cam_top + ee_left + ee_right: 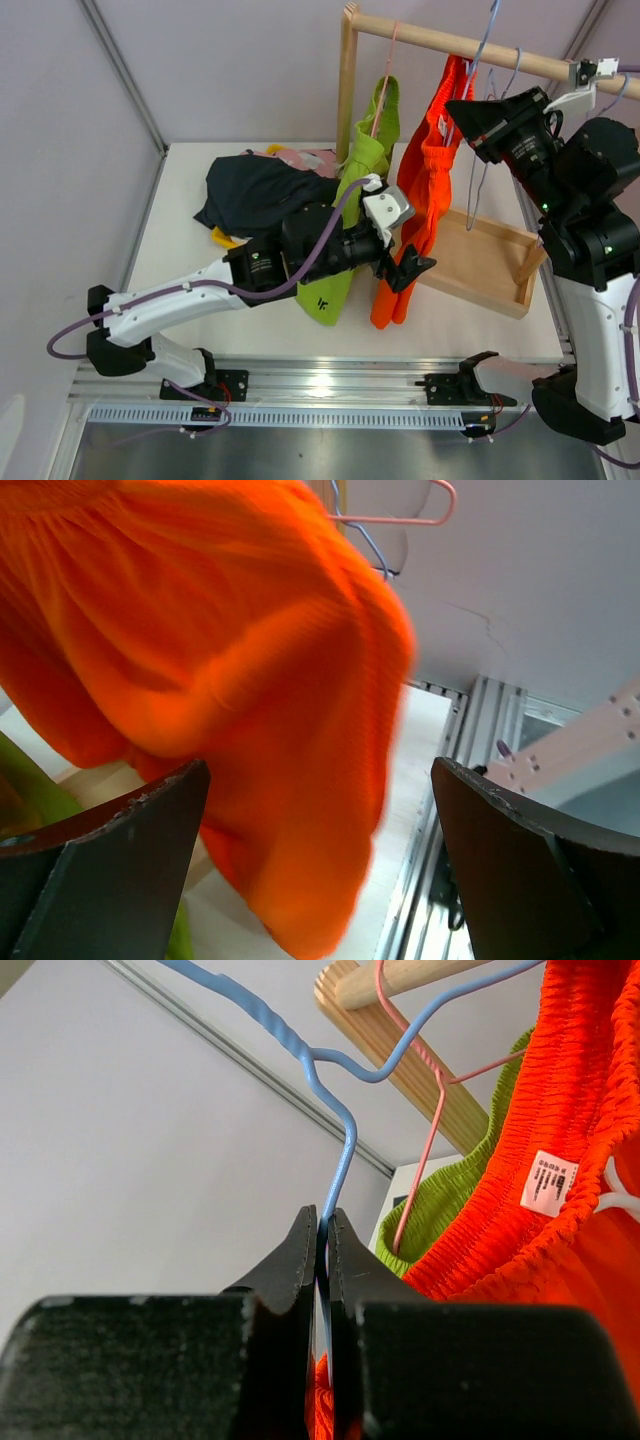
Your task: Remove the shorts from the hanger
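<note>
Next, my left gripper pinches the orange shorts (425,190) by the lower leg, which leaves the waistband free to slip off the blue hanger.
Bright orange shorts (425,190) hang from a blue wire hanger (483,50) on the wooden rod (430,35). My right gripper (322,1222) is shut on that blue hanger (340,1130), just above the orange waistband (570,1260). Lime green shorts (360,170) hang beside them on a pink hanger (430,1140). My left gripper (405,268) stands open at the orange shorts' lower leg. In the left wrist view the orange fabric (220,650) hangs between the wide-apart fingers (120,840), not pinched. Black shorts (260,190) and pink shorts (305,158) lie heaped on the table.
A shallow wooden tray (480,255) lies on the table under the rod, to the right. The rack's upright post (346,90) stands behind the green shorts. More wire hangers (515,70) hang on the rod near my right arm. A metal rail (330,385) runs along the near edge.
</note>
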